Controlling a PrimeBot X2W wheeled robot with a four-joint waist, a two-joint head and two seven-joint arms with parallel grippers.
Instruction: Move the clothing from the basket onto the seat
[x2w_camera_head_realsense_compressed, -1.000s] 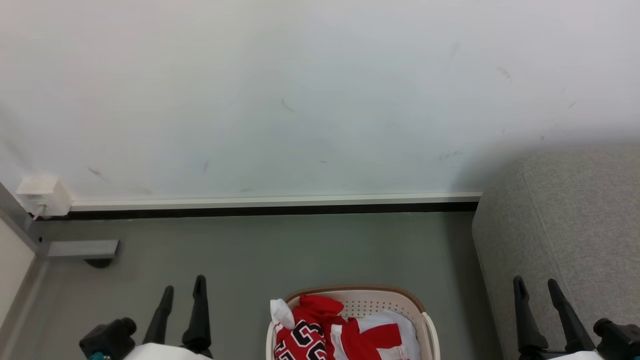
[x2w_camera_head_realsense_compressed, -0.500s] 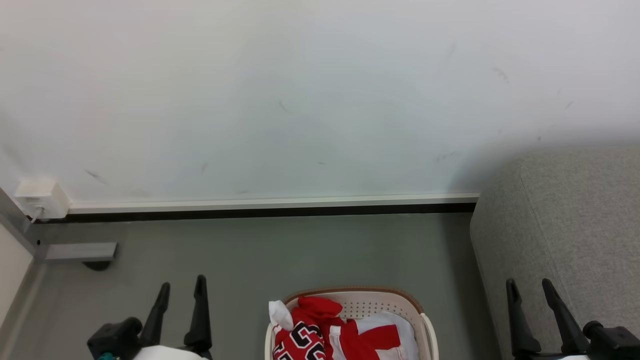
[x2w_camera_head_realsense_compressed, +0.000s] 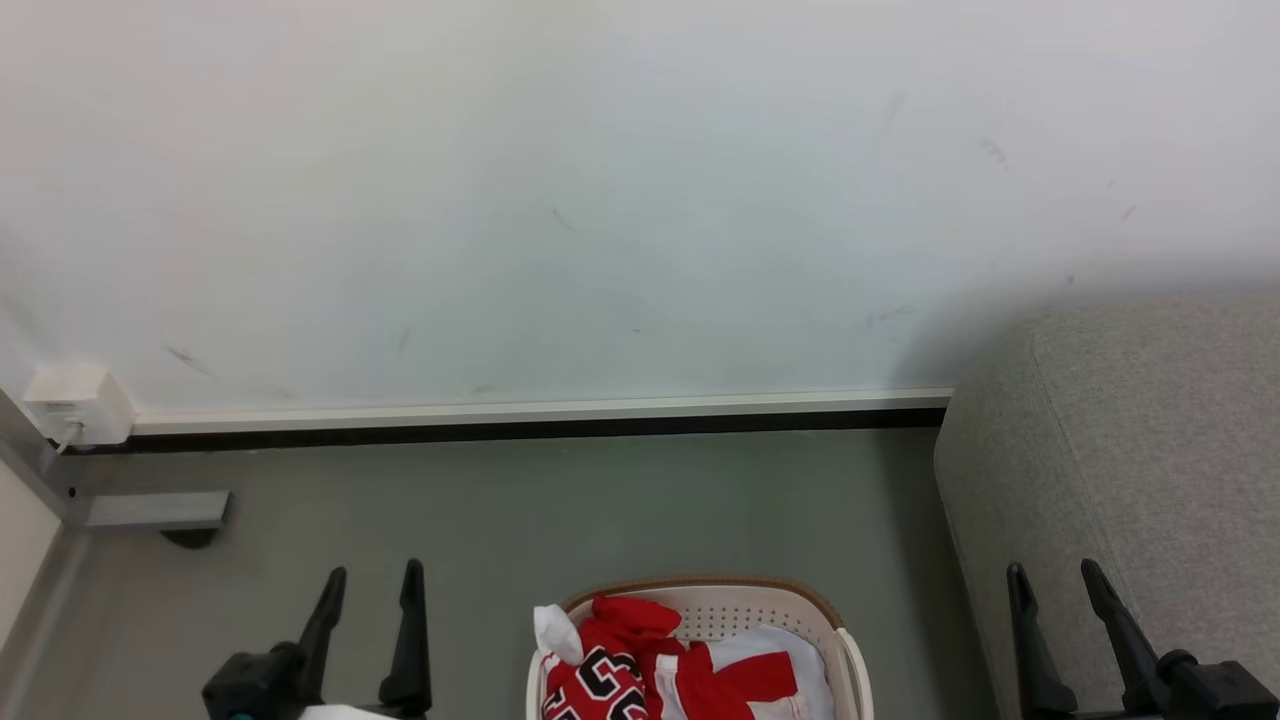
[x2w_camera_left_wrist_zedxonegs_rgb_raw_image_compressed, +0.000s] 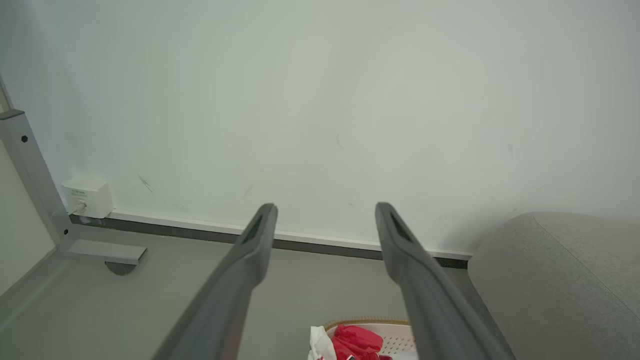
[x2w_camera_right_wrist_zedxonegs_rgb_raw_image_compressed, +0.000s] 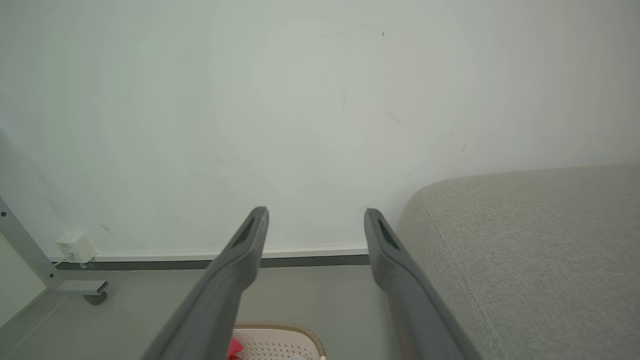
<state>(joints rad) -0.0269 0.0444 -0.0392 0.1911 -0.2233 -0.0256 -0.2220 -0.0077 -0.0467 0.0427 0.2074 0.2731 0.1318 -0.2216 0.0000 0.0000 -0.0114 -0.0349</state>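
My left gripper grabs the jersey's part with black characters next, to move the jersey out of the basket (x2w_camera_head_realsense_compressed: 790, 603).
The cream basket (x2w_camera_head_realsense_compressed: 790, 603) with a brown rim stands on the floor at the bottom middle of the head view, its near part cut off. Red and white clothing (x2w_camera_head_realsense_compressed: 640, 660) lies in it, a jersey with black block characters on the left. The grey seat (x2w_camera_head_realsense_compressed: 1130, 450) fills the right side. My left gripper (x2w_camera_head_realsense_compressed: 372, 575) is open, left of the basket, with nothing between its fingers. My right gripper (x2w_camera_head_realsense_compressed: 1052, 574) is open in front of the seat's corner, right of the basket. The left wrist view shows the left gripper (x2w_camera_left_wrist_zedxonegs_rgb_raw_image_compressed: 324, 207), the basket (x2w_camera_left_wrist_zedxonegs_rgb_raw_image_compressed: 390, 325) and the clothing (x2w_camera_left_wrist_zedxonegs_rgb_raw_image_compressed: 355, 340).
A white wall with a baseboard (x2w_camera_head_realsense_compressed: 540, 410) runs across behind the basket. A small white box (x2w_camera_head_realsense_compressed: 75, 400) sits on the wall at far left, above a grey metal frame foot (x2w_camera_head_realsense_compressed: 150, 510). Grey floor (x2w_camera_head_realsense_compressed: 600, 510) lies between the wall and the basket.
The whole head view has shifted slightly, so the camera has moved. Both grippers stay open and empty; the left one sits a little further right in the picture, the right one a little further left.
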